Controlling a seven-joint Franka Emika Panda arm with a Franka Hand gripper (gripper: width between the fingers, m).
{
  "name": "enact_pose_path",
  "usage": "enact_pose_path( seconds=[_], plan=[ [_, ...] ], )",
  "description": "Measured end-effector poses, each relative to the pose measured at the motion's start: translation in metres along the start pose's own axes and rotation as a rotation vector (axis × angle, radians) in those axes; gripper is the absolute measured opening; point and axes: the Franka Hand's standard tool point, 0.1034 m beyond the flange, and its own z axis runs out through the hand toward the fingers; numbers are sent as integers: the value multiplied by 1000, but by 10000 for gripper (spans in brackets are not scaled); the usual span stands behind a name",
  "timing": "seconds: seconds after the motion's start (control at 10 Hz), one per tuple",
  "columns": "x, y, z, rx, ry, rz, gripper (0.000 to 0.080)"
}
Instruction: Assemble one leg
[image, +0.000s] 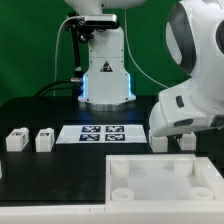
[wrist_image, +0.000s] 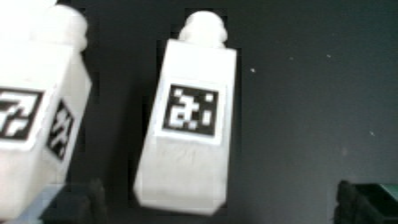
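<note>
The white leg's narrow tip has to stay free to go into a corner socket, so my gripper will next grab the leg by its wide end (wrist_image: 182, 188).
In the wrist view a white leg (wrist_image: 192, 115) with a black-and-white tag lies on the black table between my fingers. A second leg (wrist_image: 39, 100) lies close beside it, outside one finger. My gripper (wrist_image: 217, 206) is open, with dark fingertips (wrist_image: 68, 205) on either side of the middle leg's end and not touching it. In the exterior view my gripper (image: 172, 138) is low over two legs (image: 158, 143) (image: 187, 142) at the exterior view's right. Two more legs (image: 14, 139) (image: 44, 140) lie at the exterior view's left.
The marker board (image: 100, 132) lies mid-table. The large flat white square piece (image: 135, 160) with round corner sockets lies at the front right. The robot base (image: 105, 80) stands at the back.
</note>
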Motion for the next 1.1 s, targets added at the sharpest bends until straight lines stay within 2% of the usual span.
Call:
enact_pose_path(
  seconds=[0.3,0.6,0.7,0.8,0.9,1.0,1.1],
  plan=[
    [2,6,17,2,7,2,649],
    [3,10,20,3,3,0,649],
    [3,10,20,3,2,0,549],
    [3,10,20,3,2,0,549],
    [3,10,20,3,2,0,354],
    [3,10,20,3,2,0,290],
    [3,10,20,3,2,0,290]
  ],
)
